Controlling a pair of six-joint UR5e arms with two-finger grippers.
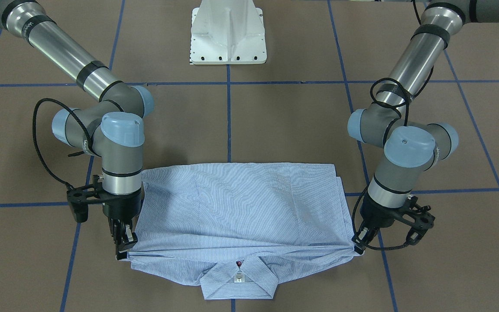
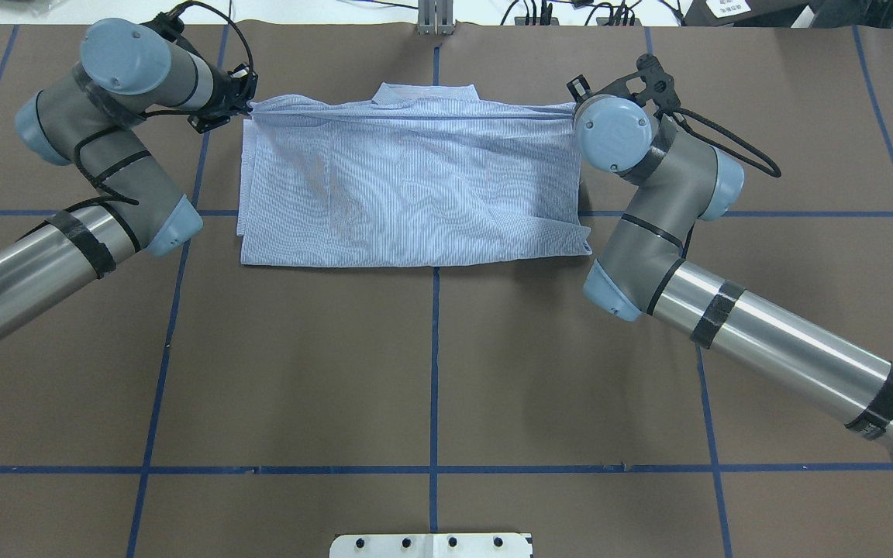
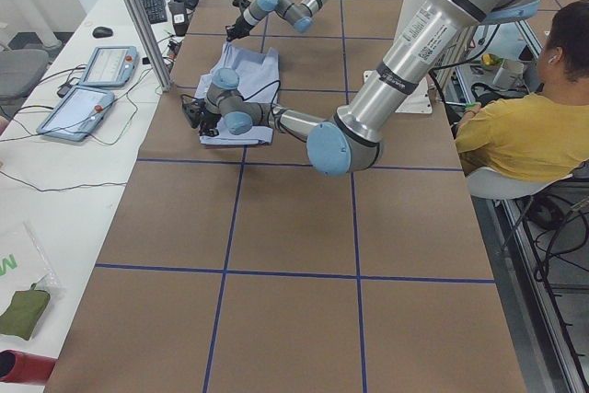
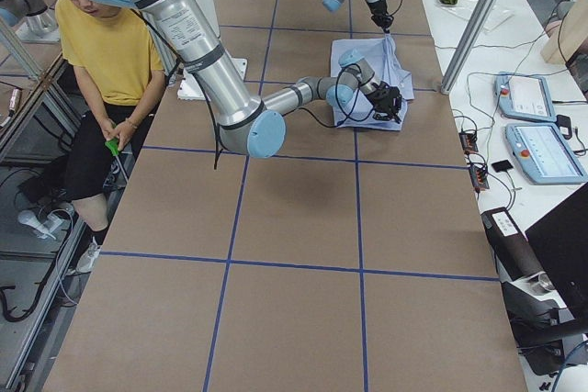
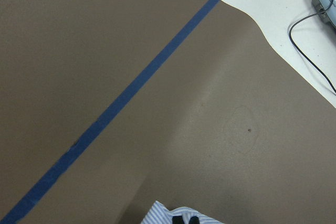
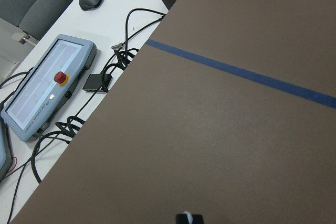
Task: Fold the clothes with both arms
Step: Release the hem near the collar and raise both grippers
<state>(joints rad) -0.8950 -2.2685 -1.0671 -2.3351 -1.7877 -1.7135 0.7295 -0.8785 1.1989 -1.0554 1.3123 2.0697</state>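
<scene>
The fold end (image 1: 350,249) in my right gripper's fingers is down on the shirt's lower layer (image 1: 331,260) and would rest there, so it is time to open now.
The light blue-and-white striped shirt (image 1: 241,203) lies folded on the brown table, its collar (image 1: 237,281) and white neck label at the side far from the robot. It also shows in the overhead view (image 2: 415,186). A fold edge runs across it just behind the collar. My left gripper (image 1: 359,246) is shut on the end of that fold at the shirt's left corner (image 2: 249,108). My right gripper (image 1: 124,251) is shut on the opposite end; from overhead its wrist (image 2: 613,132) hides the fingers. A bit of striped cloth (image 5: 178,216) shows at the bottom of the left wrist view.
The white pedestal base (image 1: 228,34) stands at the robot's side of the table. Blue tape lines (image 2: 435,364) grid the brown surface. Teach pendants (image 4: 533,126) and cables lie on a white desk along the table's side opposite the robot. A seated person in yellow (image 3: 525,135) is beside the robot.
</scene>
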